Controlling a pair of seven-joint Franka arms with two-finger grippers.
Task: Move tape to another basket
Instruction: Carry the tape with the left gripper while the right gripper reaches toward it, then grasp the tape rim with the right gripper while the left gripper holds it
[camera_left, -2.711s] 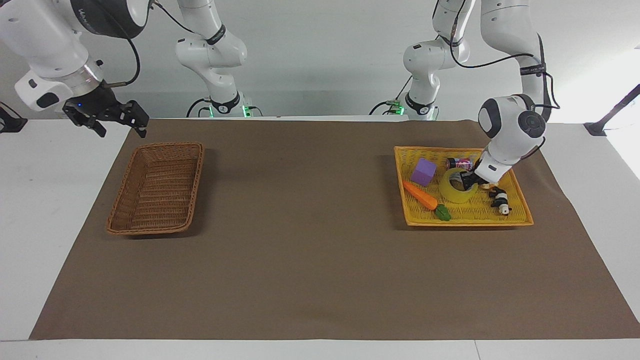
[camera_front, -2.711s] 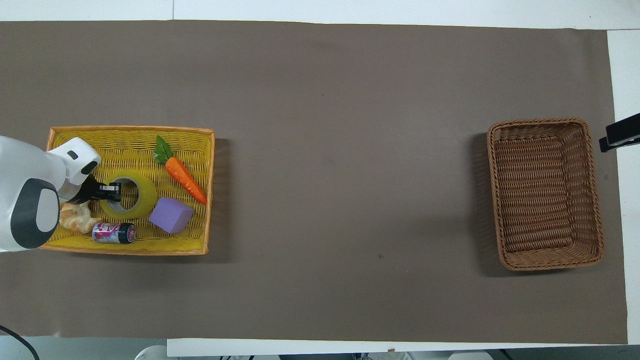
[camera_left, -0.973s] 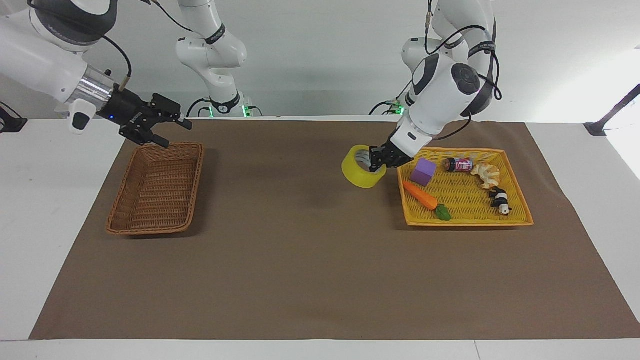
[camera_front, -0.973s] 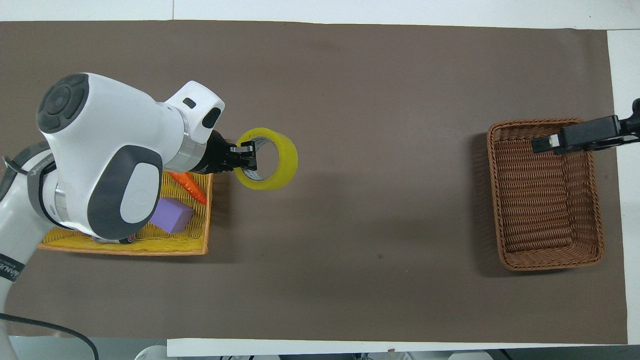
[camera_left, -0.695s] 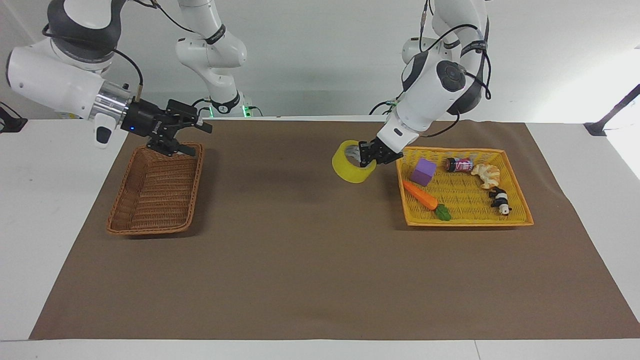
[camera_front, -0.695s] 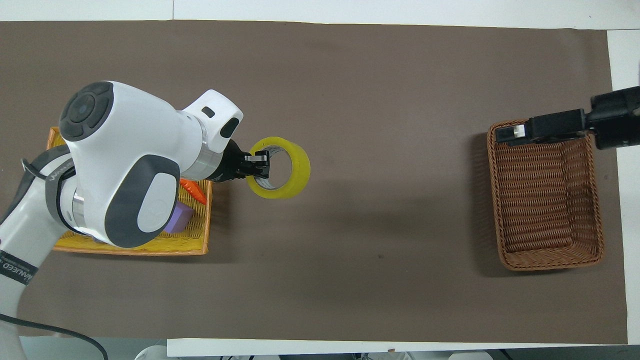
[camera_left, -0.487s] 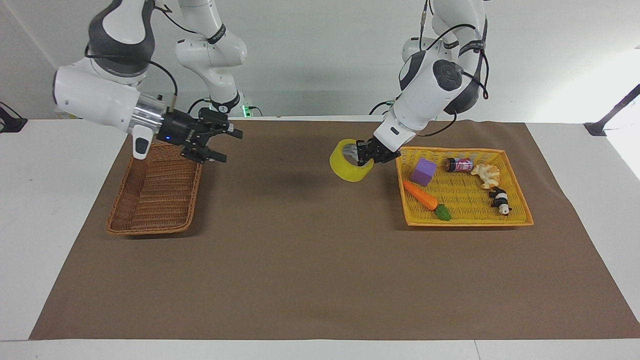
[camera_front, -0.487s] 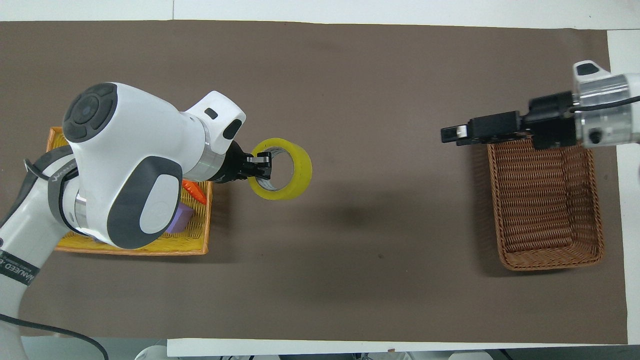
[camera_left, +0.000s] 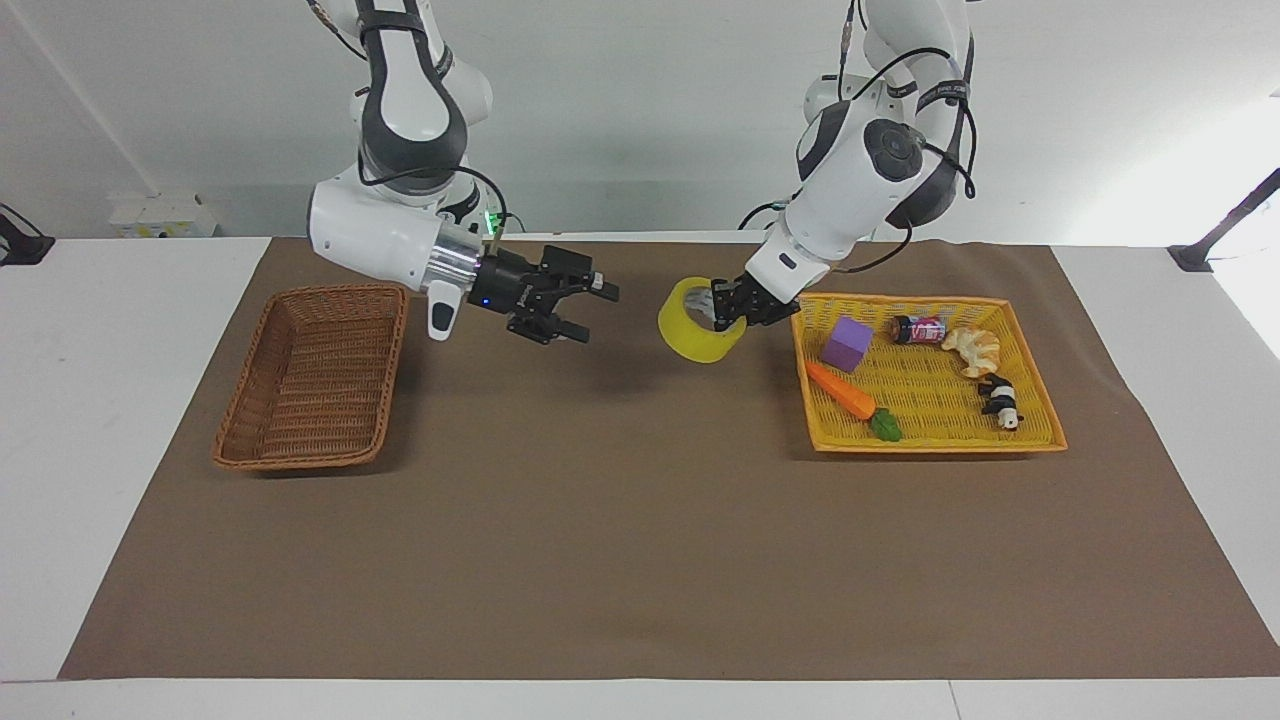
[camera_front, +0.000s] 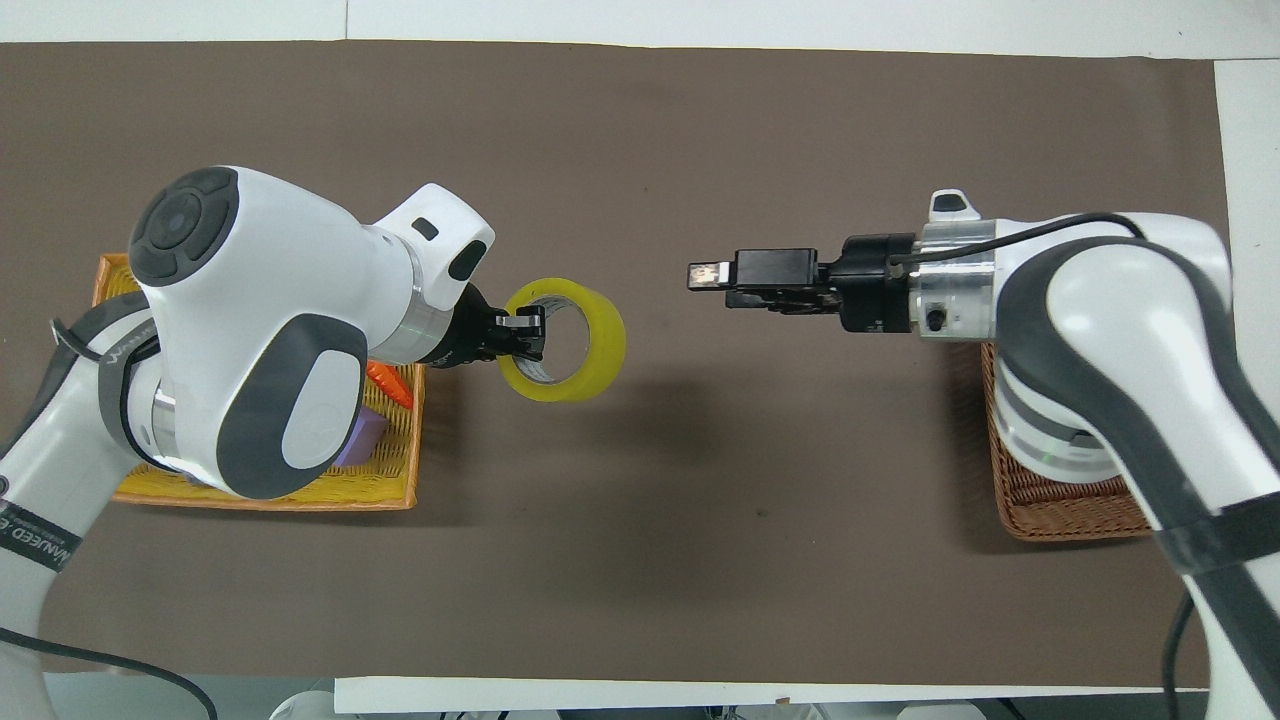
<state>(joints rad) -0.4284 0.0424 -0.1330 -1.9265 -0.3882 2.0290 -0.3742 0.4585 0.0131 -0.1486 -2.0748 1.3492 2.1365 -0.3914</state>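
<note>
Next, my right gripper grabs the tape by the free side of its rim (camera_front: 608, 340), since my left gripper covers one side of the tape's ring.
The yellow tape roll (camera_left: 693, 336) hangs in the air over the brown mat, just outside the yellow tray toward the table's middle. My left gripper (camera_left: 727, 309) is shut on its rim, one finger inside the ring; in the overhead view the gripper (camera_front: 524, 334) holds the tape (camera_front: 597, 345) the same way. My right gripper (camera_left: 592, 312) is open and empty, held level over the mat between the tape and the dark-brown wicker basket (camera_left: 315, 375), pointing at the tape with a gap between them. In the overhead view the right gripper (camera_front: 703, 274) shows, and the right arm covers most of the basket (camera_front: 1060, 505).
The yellow-orange tray (camera_left: 930, 441) at the left arm's end holds a purple cube (camera_left: 848, 343), a carrot (camera_left: 840, 390), a small can (camera_left: 920, 327), a croissant (camera_left: 970, 347) and a panda toy (camera_left: 998, 400). The wicker basket has nothing in it.
My left gripper lifted the tape out of the yellow tray and carried it toward the table's middle. My right arm swung from over the wicker basket toward the tape, gripper open.
</note>
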